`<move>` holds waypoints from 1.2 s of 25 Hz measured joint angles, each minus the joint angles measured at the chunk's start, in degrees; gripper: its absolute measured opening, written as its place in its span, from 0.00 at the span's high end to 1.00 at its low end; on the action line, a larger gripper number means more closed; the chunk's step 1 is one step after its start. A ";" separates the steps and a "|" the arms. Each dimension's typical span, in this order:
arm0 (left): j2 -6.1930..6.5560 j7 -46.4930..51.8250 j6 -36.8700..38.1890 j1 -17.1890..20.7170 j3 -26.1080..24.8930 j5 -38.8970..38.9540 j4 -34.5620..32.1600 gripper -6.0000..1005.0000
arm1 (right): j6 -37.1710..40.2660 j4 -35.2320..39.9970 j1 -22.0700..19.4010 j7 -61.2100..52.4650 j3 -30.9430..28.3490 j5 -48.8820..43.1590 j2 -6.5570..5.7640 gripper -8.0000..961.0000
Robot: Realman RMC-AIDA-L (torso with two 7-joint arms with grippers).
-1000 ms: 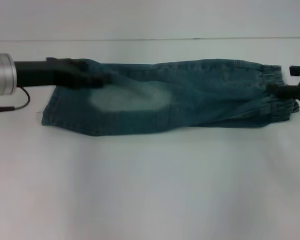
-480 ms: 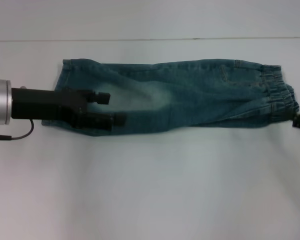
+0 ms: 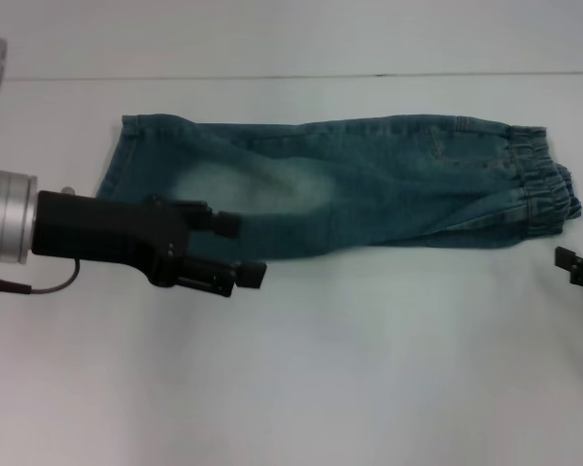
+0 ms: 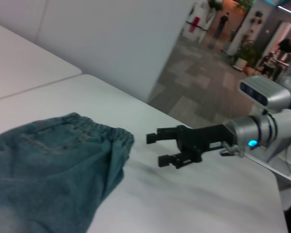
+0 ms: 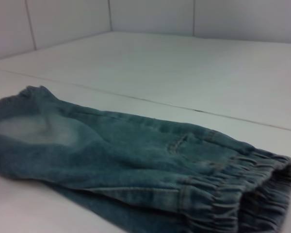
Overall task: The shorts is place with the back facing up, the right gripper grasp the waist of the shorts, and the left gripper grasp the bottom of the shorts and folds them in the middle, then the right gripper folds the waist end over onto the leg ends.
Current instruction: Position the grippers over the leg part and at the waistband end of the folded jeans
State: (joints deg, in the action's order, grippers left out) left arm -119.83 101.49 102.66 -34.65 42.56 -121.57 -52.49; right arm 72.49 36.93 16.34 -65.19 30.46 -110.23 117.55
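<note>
The right gripper's finger doesn't reach the jeans' gathered waist (image 3: 539,189) yet. The right gripper should first move toward the waist, then close on the waist.
The jeans (image 3: 369,194) lie flat on the white table, folded lengthwise into one long strip, with a pale bleached patch (image 3: 253,184). The gathered waist (image 3: 539,189) is at the right end and the bottom of the jeans (image 3: 112,175) at the left end. My left gripper (image 3: 240,249) is open and empty, hovering over the near edge of the strip close to the leg ends. Only a tip of my right gripper (image 3: 578,269) shows at the right edge, near the waist. The left wrist view shows the right gripper (image 4: 156,149) open and empty, apart from the waist (image 4: 114,141).
The white table (image 3: 321,388) stretches wide in front of the jeans. A seam line (image 3: 272,77) runs across it behind them. The left wrist view shows the table's far edge (image 4: 203,133) beyond the right gripper, with an open hall behind.
The left gripper came off the far leg hem and drew back across the jeans to the near edge. The right gripper left the waist and moved nearer and outward. The jeans stay flat.
</note>
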 joint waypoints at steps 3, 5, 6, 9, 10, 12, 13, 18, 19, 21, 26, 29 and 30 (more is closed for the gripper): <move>-0.26 -0.31 0.39 0.00 0.76 0.13 0.31 0.07 | -0.64 -0.37 -0.18 0.71 -0.54 -0.06 -0.42 0.07; -0.37 -0.39 0.16 0.00 1.04 0.30 0.59 0.07 | -1.06 -0.51 -0.14 1.02 -0.71 -0.07 -0.78 0.07; -0.46 -0.42 -0.07 0.01 1.08 0.36 0.67 0.07 | -1.29 -0.55 -0.05 1.15 -0.73 -0.08 -1.01 0.07; -0.92 -0.45 -0.79 0.02 1.12 0.43 0.72 0.07 | -1.94 -0.70 0.55 1.64 -0.40 -0.23 -1.56 0.08; -1.05 -0.46 -1.03 0.02 1.12 0.44 0.72 0.07 | -2.23 -1.00 0.89 2.01 -0.27 -0.37 -1.74 0.08; -1.36 -0.46 -1.49 -0.03 1.12 0.45 0.72 0.07 | -2.87 -1.93 1.87 2.92 -0.21 -0.63 -2.18 0.08; -1.52 -0.47 -1.66 -0.08 1.13 0.46 0.72 0.07 | -3.26 -2.55 2.36 3.28 -0.18 -0.85 -2.46 0.08; -2.06 -0.32 -1.86 -0.20 1.13 0.46 0.72 0.07 | -5.81 -5.13 5.55 4.62 -0.05 -3.73 -3.36 0.08; -2.22 -0.21 -1.86 -0.22 1.10 0.46 0.72 0.07 | -5.81 -5.13 5.55 4.62 -0.05 -3.73 -3.36 0.09; -2.42 -0.14 -1.86 -0.25 0.99 0.46 0.70 0.07 | -7.12 -5.53 6.48 5.47 -0.05 -4.69 -3.17 0.09; -2.70 -0.04 -2.52 -0.47 0.98 0.46 0.74 0.07 | -7.75 -6.54 7.85 6.41 0.00 -5.99 -3.19 0.09; -2.96 -0.03 -3.09 -0.63 1.04 0.46 0.74 0.07 | -8.38 -7.16 8.68 7.20 0.04 -6.45 -3.17 0.09; -3.03 -0.02 -3.28 -0.64 1.04 0.46 0.74 0.07 | -8.64 -7.46 8.91 7.47 0.04 -6.52 -3.17 0.10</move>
State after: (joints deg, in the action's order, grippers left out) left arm -122.86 101.47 99.38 -35.29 43.60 -121.11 -51.75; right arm 63.85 29.47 25.26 -57.72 30.50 -116.75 114.38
